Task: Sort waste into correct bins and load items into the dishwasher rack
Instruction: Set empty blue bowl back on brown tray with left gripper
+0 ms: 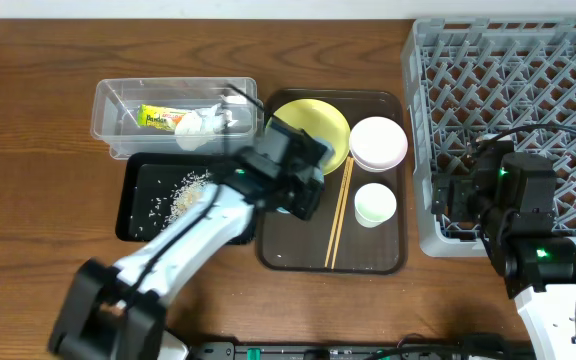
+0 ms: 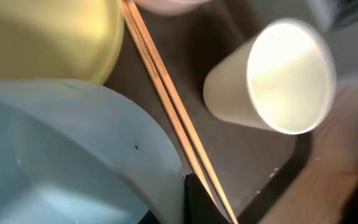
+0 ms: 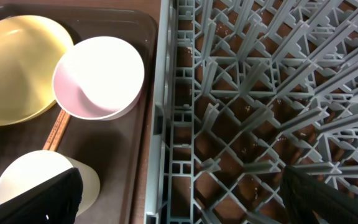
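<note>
The light blue bowl point(image 2: 61, 155) hangs above the tray and would drop onto it if my left gripper opened now, so it is too early to let go. I should lower the bowl about 5 cm and move it about 3 cm back toward my base first.
My left gripper point(image 1: 298, 188) is over the brown tray's left part, shut on the rim of the light blue bowl point(image 2: 61, 155); the bowl is hidden under it from overhead. The yellow plate point(image 1: 313, 128), pink bowl point(image 1: 379, 142), green-white cup point(image 1: 375, 204) and chopsticks point(image 1: 340, 210) lie on the tray. The wrapper point(image 1: 158, 118) and tissue point(image 1: 203, 122) lie in the clear tub point(image 1: 118, 100). Rice scraps point(image 1: 188, 192) lie in the black tray point(image 1: 133, 200). My right gripper point(image 3: 182, 199) is open and empty over the left edge of the grey rack point(image 1: 528, 80).
The dark brown serving tray point(image 1: 388, 255) lies between the black tray and the rack, close against the rack's left wall point(image 3: 166, 124). The cup point(image 3: 30, 174) stands just left of my right gripper's left finger. Bare wooden table lies at the left and back.
</note>
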